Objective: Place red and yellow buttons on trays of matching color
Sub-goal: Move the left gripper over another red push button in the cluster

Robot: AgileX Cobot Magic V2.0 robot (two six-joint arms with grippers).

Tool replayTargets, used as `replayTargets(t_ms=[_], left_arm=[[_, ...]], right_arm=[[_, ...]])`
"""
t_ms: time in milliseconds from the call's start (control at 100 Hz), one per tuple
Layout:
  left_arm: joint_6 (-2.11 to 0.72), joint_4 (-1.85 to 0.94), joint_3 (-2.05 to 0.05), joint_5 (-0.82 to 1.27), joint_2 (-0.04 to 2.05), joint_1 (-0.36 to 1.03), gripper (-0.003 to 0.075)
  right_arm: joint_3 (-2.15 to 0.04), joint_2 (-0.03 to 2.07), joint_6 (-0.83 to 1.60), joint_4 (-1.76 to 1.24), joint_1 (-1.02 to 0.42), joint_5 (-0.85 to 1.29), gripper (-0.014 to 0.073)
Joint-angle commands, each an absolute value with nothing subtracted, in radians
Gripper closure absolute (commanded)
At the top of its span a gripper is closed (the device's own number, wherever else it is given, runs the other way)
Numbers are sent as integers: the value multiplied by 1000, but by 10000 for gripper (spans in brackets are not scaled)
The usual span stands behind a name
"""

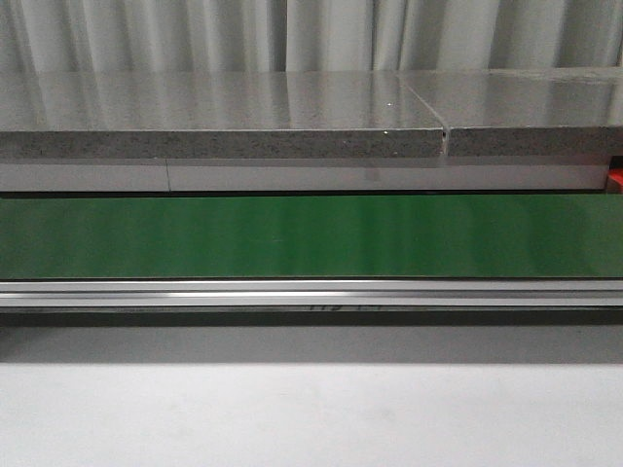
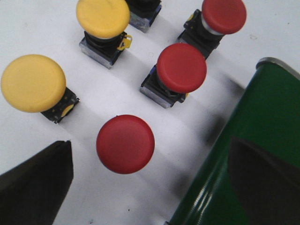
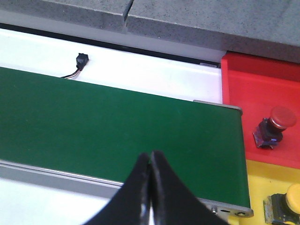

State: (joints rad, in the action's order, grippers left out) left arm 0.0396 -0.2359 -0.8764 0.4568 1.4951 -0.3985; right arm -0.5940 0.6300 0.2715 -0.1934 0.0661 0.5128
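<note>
My left gripper's fingers are still above the cap in the left wrist view, so closing now would miss. It goes lower before closing on the red cap (image 2: pixel 125 144).
In the left wrist view, three red buttons (image 2: pixel 125 144), (image 2: pixel 181 67), (image 2: pixel 224 15) and two yellow buttons (image 2: pixel 33 83), (image 2: pixel 103 18) stand on a white surface. My left gripper (image 2: pixel 149 152) is open above them, and the nearest red button sits between its dark fingers (image 2: pixel 35 183) without touching them. My right gripper (image 3: pixel 151 158) is shut and empty over the green belt (image 3: pixel 117 122). Beyond the belt's end, one red button (image 3: pixel 274 124) stands on the red tray (image 3: pixel 248 89). A yellow button (image 3: pixel 287 201) stands on the yellow tray (image 3: pixel 260 180).
The green conveyor belt (image 1: pixel 311 233) runs across the front view, with a metal rail (image 1: pixel 311 292) in front and a grey stone ledge (image 1: pixel 224 131) behind. No arm shows there. The belt's end (image 2: pixel 262 122) lies close beside the left gripper. A small black connector (image 3: pixel 82 60) lies past the belt.
</note>
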Motion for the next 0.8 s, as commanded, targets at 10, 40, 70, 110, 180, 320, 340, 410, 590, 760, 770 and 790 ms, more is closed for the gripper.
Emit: replayTargets(t_ms=[10,40,70,110,180,320,340,410,590,760,770,790], left_arm=[[50,-253,-909,386,1493,-401,71],[50,-253,-909,381,1502,-401,71],[50,-253,-909,378,1510,-401,71],[50,-253,-909,374,1521,-401,71],[50,-253,-909,367,1540,-401,71],[50,-253,-909,338,1568,-401,71],[50,-253,-911,333,1570,-401,71],[50,-253,-920,333,1588,-401,71],[50,-253,-937,336,1621,-401,71],[50,-253,-937,335,1625,-401,121],[50,-253,-937,335,1625,-401,127],[50,-253,-937,335,1625,-401,149]], right_arm=[[-620,625,279,-194,65,452,662],[-620,625,279,-194,65,452,662],[-620,625,279,-194,65,452,662],[-620,625,279,-194,65,452,662],[-620,625,279,-194,65,452,662],[-620,625,279,-194,65,452,662],[-620,625,279,-194,65,452,662],[-620,625,279,-194,65,452,662],[-620,625,279,-194,65,452,662],[-620,625,279,-194,65,452,662],[-620,625,279,-194,65,452,662],[-620,625,279,-194,65,452,662]])
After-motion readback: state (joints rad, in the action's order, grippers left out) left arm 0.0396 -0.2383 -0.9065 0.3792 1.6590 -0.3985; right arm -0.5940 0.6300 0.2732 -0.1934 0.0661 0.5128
